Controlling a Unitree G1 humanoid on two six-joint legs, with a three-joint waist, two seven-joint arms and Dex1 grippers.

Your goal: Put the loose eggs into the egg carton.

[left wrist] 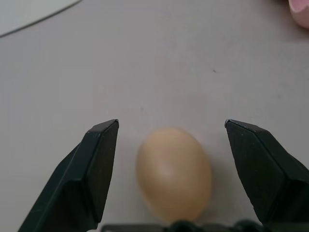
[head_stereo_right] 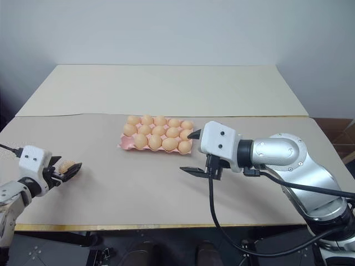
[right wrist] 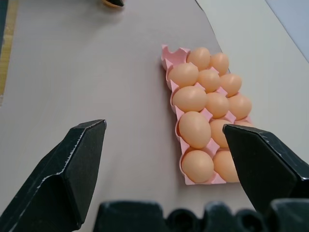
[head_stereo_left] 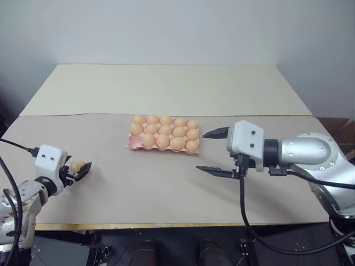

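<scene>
The loose egg should be picked up next by its rounded middle [head_stereo_left: 77,165] with my left gripper. It will fill the bare cup in the egg carton [head_stereo_left: 132,143].
One loose egg [left wrist: 174,171], tan and oval, lies on the brown paper near the table's front left. My left gripper [head_stereo_left: 83,169] stands open around it, with a gap on each side between the egg and the black fingers [left wrist: 99,164]. The pink egg carton [head_stereo_left: 132,143] sits at the table's middle, full of eggs except for one bare cup [right wrist: 174,52] at its near-left corner. To the carton's right, above the table, hovers my right gripper [head_stereo_left: 201,151], wide open with nothing between its fingers.
Brown paper [head_stereo_left: 166,188] covers the near half of the table, and a paler sheet [head_stereo_left: 166,88] covers the far half up to the wall. The table's front edge [head_stereo_left: 166,225] runs just below both grippers.
</scene>
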